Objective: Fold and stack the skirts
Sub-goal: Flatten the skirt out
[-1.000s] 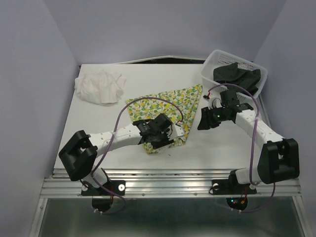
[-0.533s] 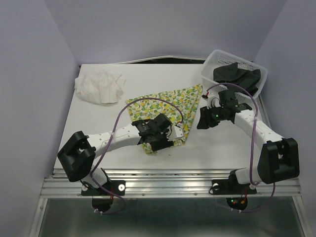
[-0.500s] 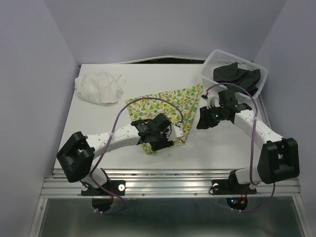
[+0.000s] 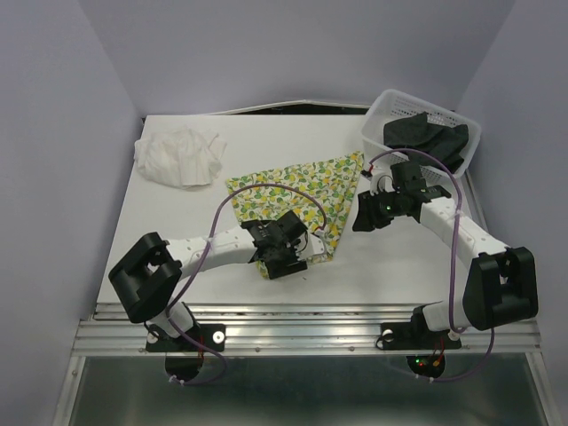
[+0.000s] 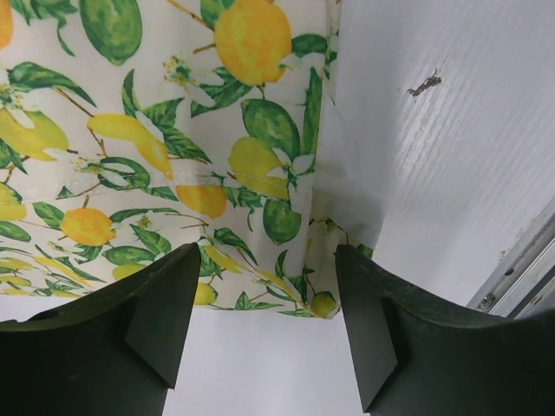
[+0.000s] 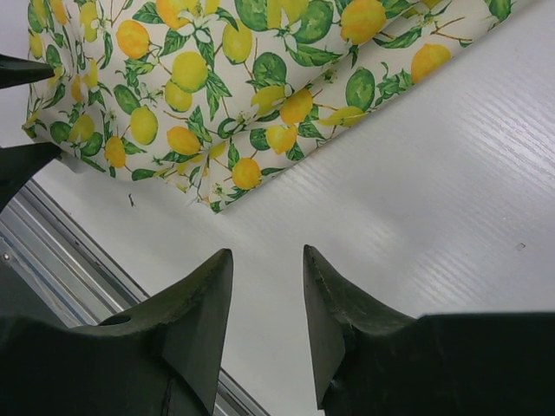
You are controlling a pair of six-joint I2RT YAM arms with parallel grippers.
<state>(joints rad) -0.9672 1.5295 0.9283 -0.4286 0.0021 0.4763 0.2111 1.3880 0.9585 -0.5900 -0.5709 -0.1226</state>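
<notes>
My left gripper should next pinch the lemon-print skirt's near corner [image 4: 264, 270] [image 5: 306, 284], so the skirt can be pulled out and spread flat with my right gripper's help.
The lemon-print skirt [image 4: 297, 195] lies folded in a rough triangle at the table's middle; it also shows in the wrist views [image 5: 173, 130] [image 6: 217, 78]. My left gripper [image 4: 288, 260] hovers over its near corner, open, with nothing between its fingers [image 5: 267, 253]. My right gripper [image 4: 366, 218] hangs just right of the lemon skirt over bare table, open and empty [image 6: 267, 251]. The white skirt [image 4: 182, 157] sits crumpled at the back left. The black skirt [image 4: 426, 138] lies inside the basket.
A white mesh basket [image 4: 380, 111] stands at the back right corner. A metal rail [image 4: 302, 330] runs along the table's near edge, also seen as a rail [image 5: 520, 269] close to the left gripper. Purple walls close in on three sides.
My left gripper has opened wider and let go of the lemon skirt's near corner, shifting slightly towards the near edge. The right arm has barely moved.
</notes>
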